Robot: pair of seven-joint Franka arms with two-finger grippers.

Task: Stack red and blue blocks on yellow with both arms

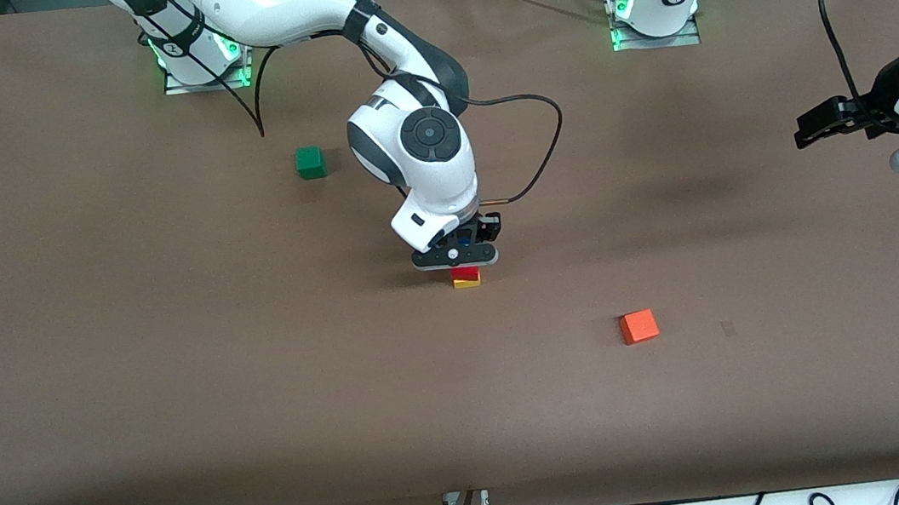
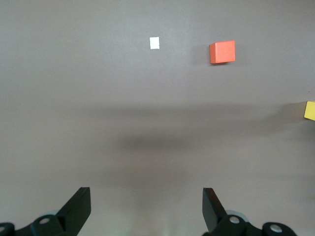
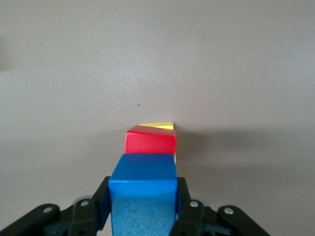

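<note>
My right gripper needs to let go of the blue block. The blue block's base [image 3: 142, 216] is over the red block [image 3: 150, 141], so the blue block would stand.
The red block [image 1: 466, 272] sits on the yellow block [image 1: 467, 282] near the table's middle. They also show in the right wrist view, red [image 3: 151, 142] on yellow [image 3: 157, 126]. My right gripper [image 1: 457, 257] is directly over this stack. It is shut on the blue block [image 3: 142, 177], which it holds just above the red one; I cannot tell whether they touch. My left gripper [image 1: 810, 129] waits in the air over the left arm's end of the table. It is open and empty in its wrist view [image 2: 146, 196].
A green cube [image 1: 310, 162] lies toward the right arm's base. An orange cube [image 1: 639, 326] lies nearer the front camera than the stack, and shows in the left wrist view [image 2: 222, 51] beside a small white mark [image 2: 154, 43].
</note>
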